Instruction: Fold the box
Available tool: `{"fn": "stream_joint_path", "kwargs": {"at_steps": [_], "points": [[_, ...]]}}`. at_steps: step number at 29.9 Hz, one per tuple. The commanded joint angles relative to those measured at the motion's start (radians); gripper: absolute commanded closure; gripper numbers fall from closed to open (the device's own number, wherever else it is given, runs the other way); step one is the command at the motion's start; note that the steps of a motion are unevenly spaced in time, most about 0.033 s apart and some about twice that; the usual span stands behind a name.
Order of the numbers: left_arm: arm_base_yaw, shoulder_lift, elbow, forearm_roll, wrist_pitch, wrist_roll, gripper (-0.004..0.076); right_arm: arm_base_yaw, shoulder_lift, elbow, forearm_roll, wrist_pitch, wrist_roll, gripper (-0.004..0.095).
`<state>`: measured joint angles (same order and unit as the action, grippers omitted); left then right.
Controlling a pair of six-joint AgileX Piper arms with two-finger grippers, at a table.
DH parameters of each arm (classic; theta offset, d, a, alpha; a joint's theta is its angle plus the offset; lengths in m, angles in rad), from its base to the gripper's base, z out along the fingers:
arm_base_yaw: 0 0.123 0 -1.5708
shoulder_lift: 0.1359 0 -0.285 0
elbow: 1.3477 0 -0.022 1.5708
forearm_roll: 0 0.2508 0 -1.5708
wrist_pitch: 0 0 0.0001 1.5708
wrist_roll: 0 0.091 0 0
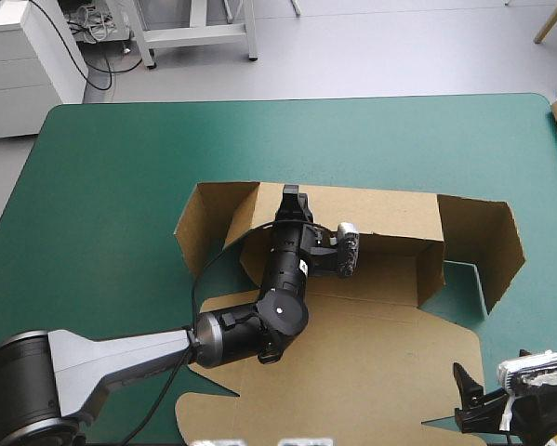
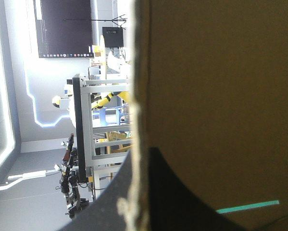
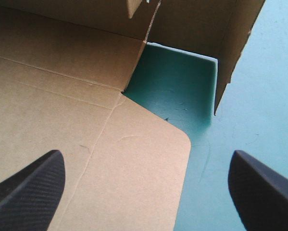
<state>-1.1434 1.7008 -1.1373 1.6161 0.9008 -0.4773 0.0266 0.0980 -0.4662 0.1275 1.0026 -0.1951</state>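
My right gripper is going to grip the box next by its upright end flap [image 1: 487, 237] to fold it, since the wide lid panel [image 1: 352, 367] lies flat on the tabletop.
The brown box [image 1: 380, 353] lies mid-table, its long back wall and two end flaps raised and its wide lid panel flat toward the near edge. My left gripper [image 1: 291, 197] reaches over the base to the top of the back wall. In the left wrist view it [image 2: 141, 150] is shut on the box [image 2: 220, 96], with the wall's edge between the black fingers. My right gripper [image 1: 466, 409] hovers low at the near right, by the lid's rounded corner. In the right wrist view it [image 3: 146, 156] stands open over that corner of the box [image 3: 62, 96], holding nothing.
Bare teal-green cover [image 1: 101, 186] surrounds the box on the left, far side and right. A notch of cover [image 3: 177, 82] shows between the lid corner and the right end flap. The left arm lies across the lid panel.
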Motion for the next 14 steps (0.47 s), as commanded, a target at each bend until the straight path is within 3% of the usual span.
{"fn": "stream_joint_path", "kwargs": {"at_steps": [1,7,14], "points": [[-0.005,-0.043,-0.016,-0.018,0.041,-0.014,0.0731,0.005,0.019,-0.025,0.057,-0.064,0.001,0.0064],[-0.005,-0.043,-0.016,-0.018,0.041,-0.014,0.0731,0.005,0.025,-0.053,0.104,-0.098,0.013,0.0116],[-0.005,-0.043,-0.016,-0.018,0.041,-0.014,0.0731,0.005,0.218,-0.253,0.019,-0.075,0.085,0.0171]]}}
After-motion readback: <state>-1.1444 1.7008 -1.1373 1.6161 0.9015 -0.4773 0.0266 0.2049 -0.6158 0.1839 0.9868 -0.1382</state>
